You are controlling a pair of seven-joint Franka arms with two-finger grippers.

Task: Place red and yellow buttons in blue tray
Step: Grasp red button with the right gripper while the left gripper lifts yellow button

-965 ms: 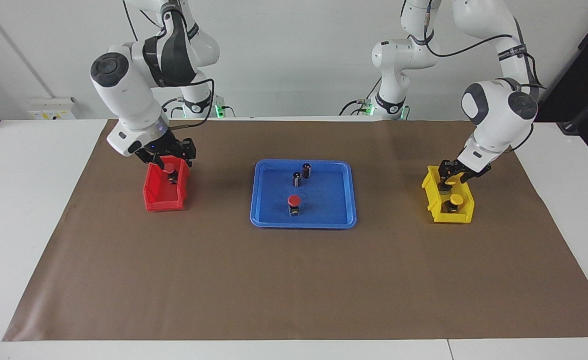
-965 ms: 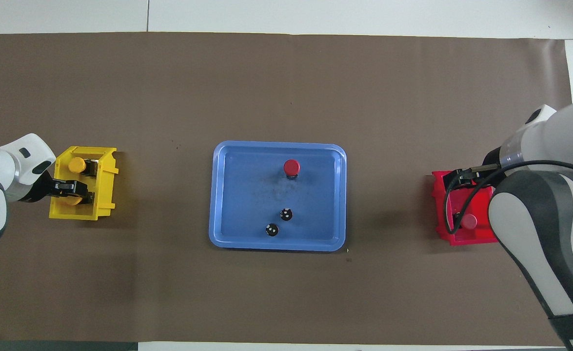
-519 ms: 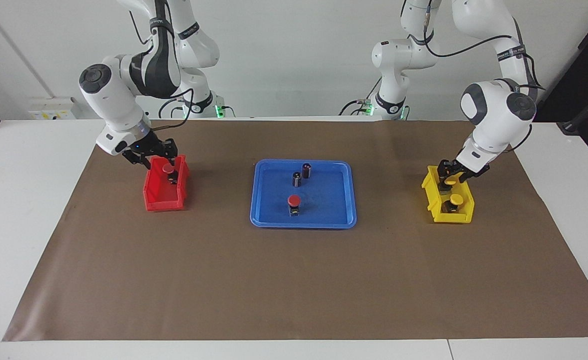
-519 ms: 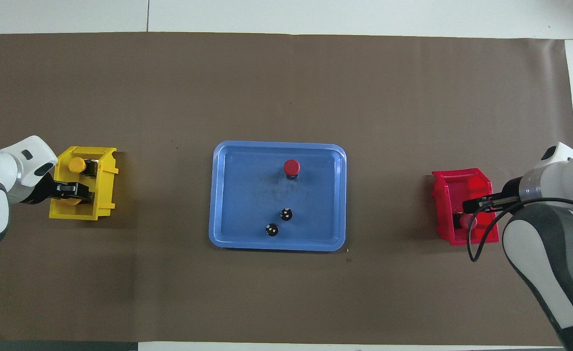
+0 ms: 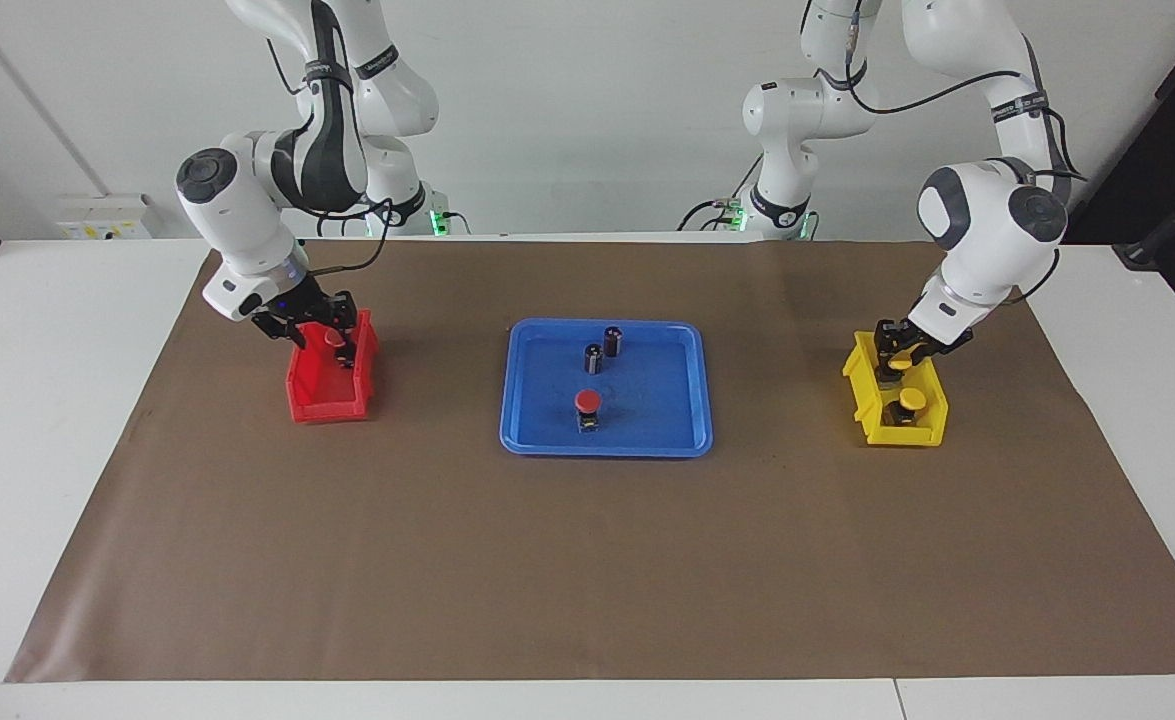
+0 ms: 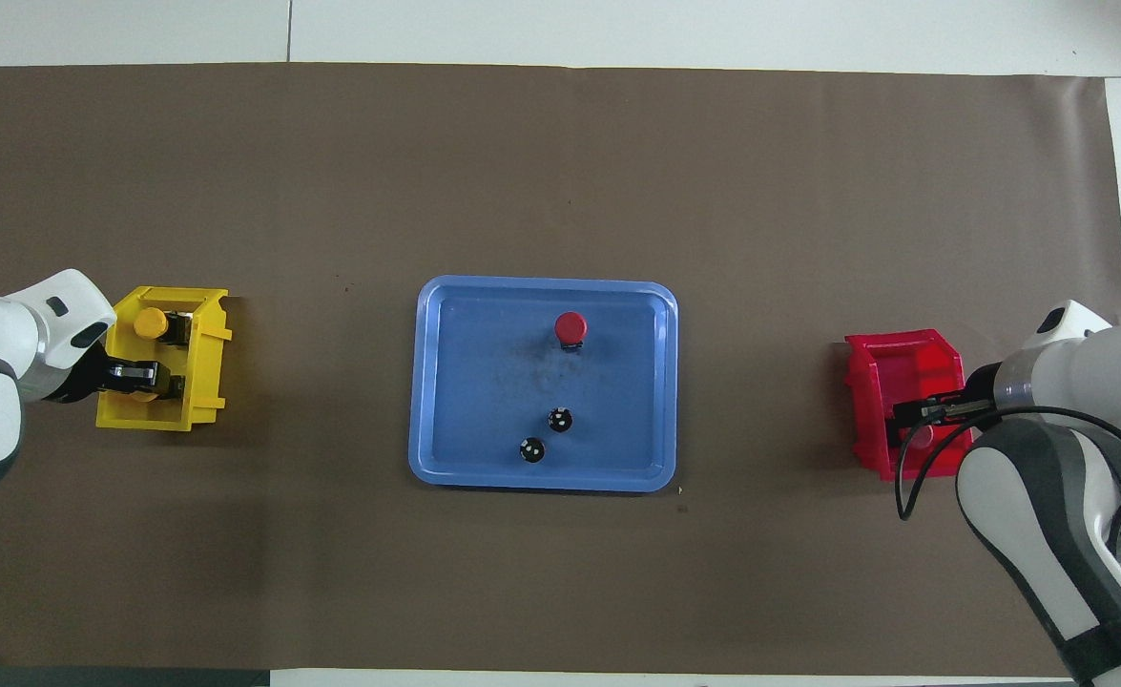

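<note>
The robot should add the second red button to the blue tray, so its right gripper next needs to grab that button by its body point(image 6: 923, 436).
The blue tray point(image 5: 522, 405) point(image 6: 426, 382) lies mid-table. One red button point(image 5: 587, 402) point(image 6: 570, 326) stands in it. A second red button point(image 5: 333, 340) point(image 6: 921, 437) sits in the red bin point(image 5: 327, 405) point(image 6: 903, 358). My right gripper point(image 5: 322, 332) point(image 6: 908, 415) is down in that bin, open, with its fingers on either side of the button. One yellow button point(image 5: 911, 398) point(image 6: 150, 322) sits in the yellow bin point(image 5: 902, 435) point(image 6: 202, 382). My left gripper point(image 5: 895, 355) point(image 6: 155, 379) is low in that bin at the other yellow button point(image 5: 895, 363), which it hides from overhead.
Two dark capless cylinders point(image 5: 613, 341) point(image 5: 594, 358) stand in the tray's half nearer the robots; they also show in the overhead view point(image 6: 560, 419) point(image 6: 531, 449). A brown mat point(image 5: 587, 560) covers the table. The bins sit at either end of the table.
My right arm swung back, toward the robots' edge of the table, and its gripper came down around the red button. My left gripper shifted only slightly at the yellow bin.
</note>
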